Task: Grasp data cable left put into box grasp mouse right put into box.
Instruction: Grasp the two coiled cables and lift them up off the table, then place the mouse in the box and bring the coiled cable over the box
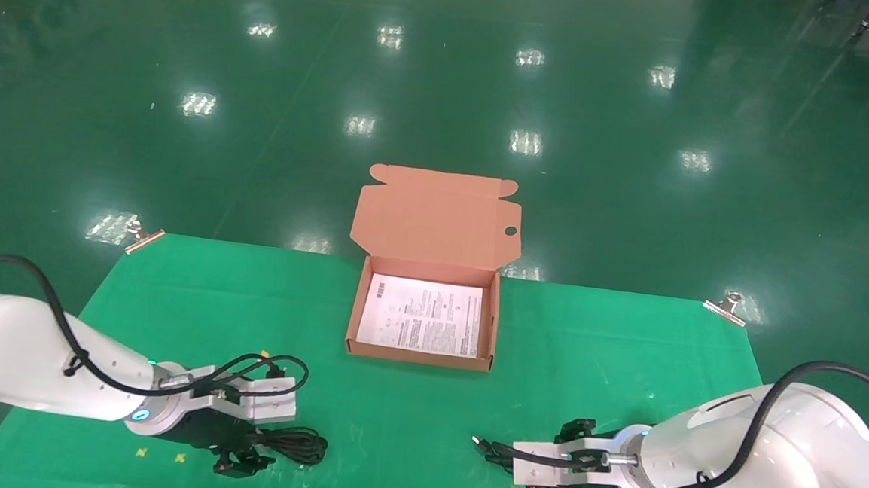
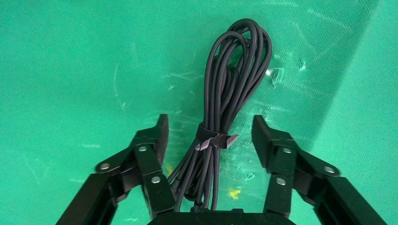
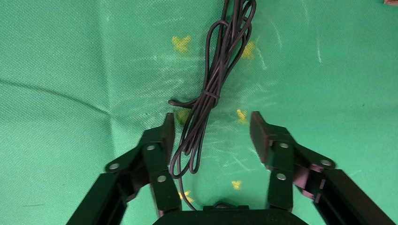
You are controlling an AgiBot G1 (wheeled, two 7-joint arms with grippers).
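I will next grab the data cable by its strapped middle (image 2: 213, 137) with my left gripper, because the cable's loops spread out slack at both ends.
The data cable (image 2: 225, 89) is a black looped bundle tied with a strap, lying on the green cloth; it also shows in the head view (image 1: 295, 444). My left gripper (image 2: 210, 129) is open and low over it, one finger on each side of the strap, near the front left (image 1: 245, 444). My right gripper (image 3: 212, 124) is open at the front right (image 1: 545, 469), over the mouse's thin cord (image 3: 206, 101), which lies nearer one finger. The mouse body is hidden under that gripper. The box (image 1: 418, 358) stands open at the table's middle back, holding only its white sheet.
The box's lid (image 1: 436, 215) stands up behind it. Metal clips (image 1: 144, 237) (image 1: 725, 305) hold the green cloth at the far corners. The cord's plug (image 1: 477, 441) points towards the table's middle. The shiny green floor lies beyond the table.
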